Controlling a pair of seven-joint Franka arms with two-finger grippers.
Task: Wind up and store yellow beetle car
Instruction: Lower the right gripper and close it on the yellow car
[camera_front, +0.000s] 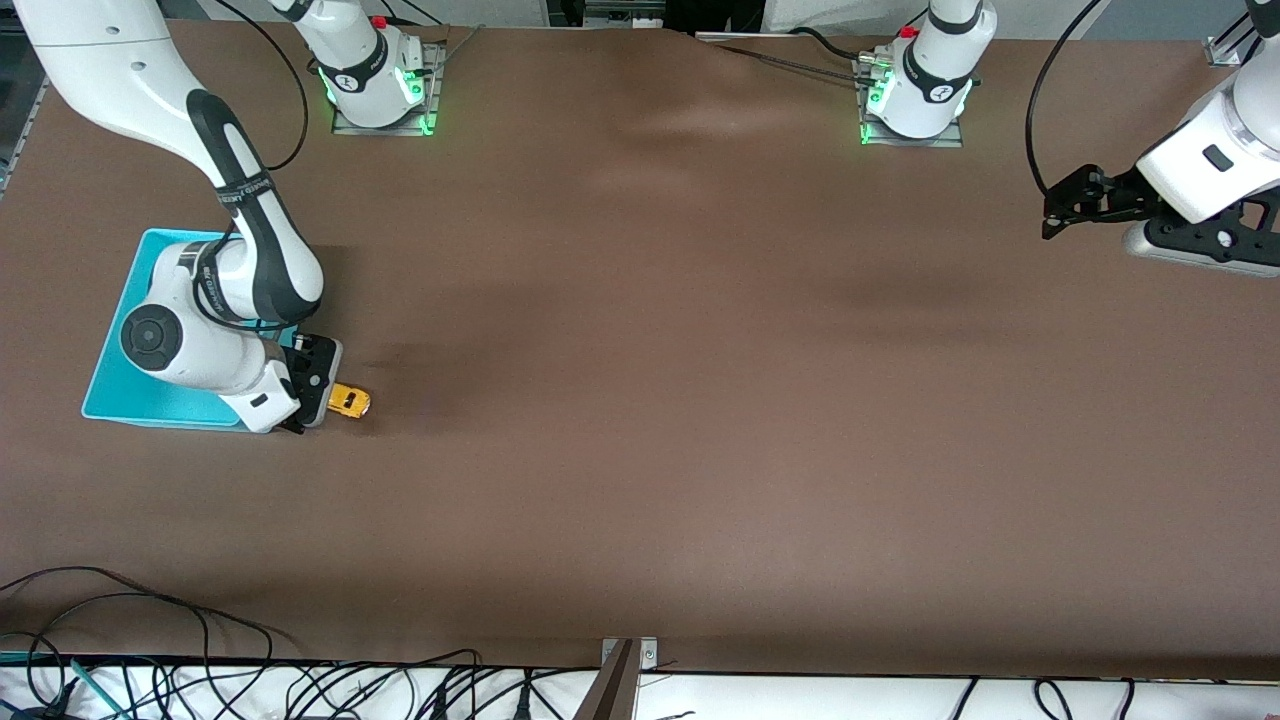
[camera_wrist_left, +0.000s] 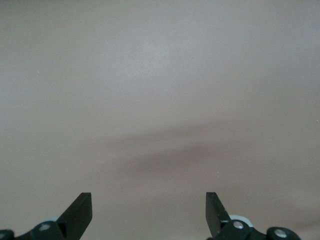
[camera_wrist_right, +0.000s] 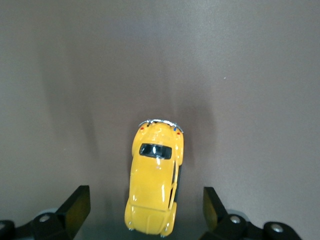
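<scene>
I should close my right gripper on the yellow car now, because its open fingers are on both sides of the yellow car's body (camera_front: 350, 400) (camera_wrist_right: 152, 200).
The yellow beetle car (camera_front: 350, 401) stands on the brown table beside the turquoise bin (camera_front: 124, 338), toward the right arm's end. My right gripper (camera_front: 318, 400) is low over the car's bin-side end, open, its fingers wide of the body. In the right wrist view the car (camera_wrist_right: 154, 183) lies between the open fingertips (camera_wrist_right: 77, 205) with a gap on each side. My left gripper (camera_front: 1062, 212) waits open and empty above the table at the left arm's end; its wrist view shows only its fingertips (camera_wrist_left: 80, 210) and bare table.
The right arm covers part of the bin. The two arm bases (camera_front: 378, 75) (camera_front: 915, 90) stand along the table's farthest edge. Cables (camera_front: 120, 640) lie along the edge nearest the front camera.
</scene>
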